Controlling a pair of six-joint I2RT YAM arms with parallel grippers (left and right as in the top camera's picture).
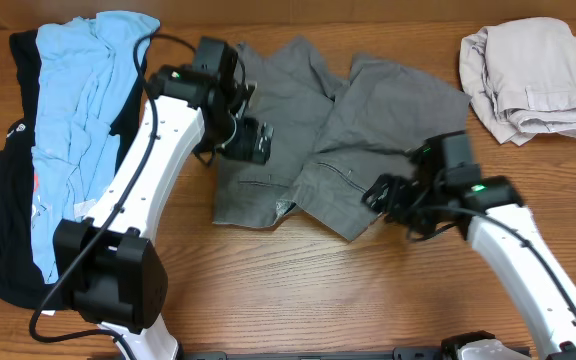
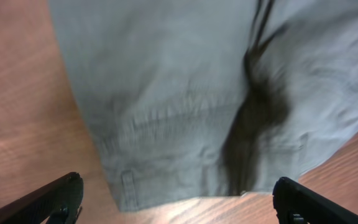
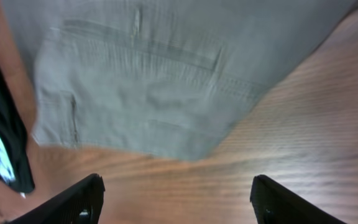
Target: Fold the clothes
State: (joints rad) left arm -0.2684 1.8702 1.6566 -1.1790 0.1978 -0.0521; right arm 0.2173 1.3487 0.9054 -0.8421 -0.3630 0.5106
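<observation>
The legs of the grey shorts (image 1: 308, 140) need to stay free to spread flat for folding. My left gripper should grab the shorts next by the waistband's outer corner (image 1: 222, 214).
The grey shorts (image 1: 308, 140) lie spread on the wooden table, waistband toward the front, two legs toward the back. My left gripper (image 1: 251, 140) hovers open over the shorts' left side; in its wrist view the grey cloth (image 2: 185, 93) fills the frame above the open jaws (image 2: 179, 199). My right gripper (image 1: 380, 192) is open at the shorts' front right edge; its wrist view shows the grey cloth (image 3: 160, 74) ahead of the open jaws (image 3: 176, 199) over bare wood. The light-blue shirt (image 1: 83, 110) lies on the black garment (image 1: 10, 220) at the left.
A folded beige garment (image 1: 533, 78) lies at the back right corner. The wooden table (image 1: 298, 290) shows bare in front of the shorts. The black garment's edge also shows in the right wrist view (image 3: 2, 130).
</observation>
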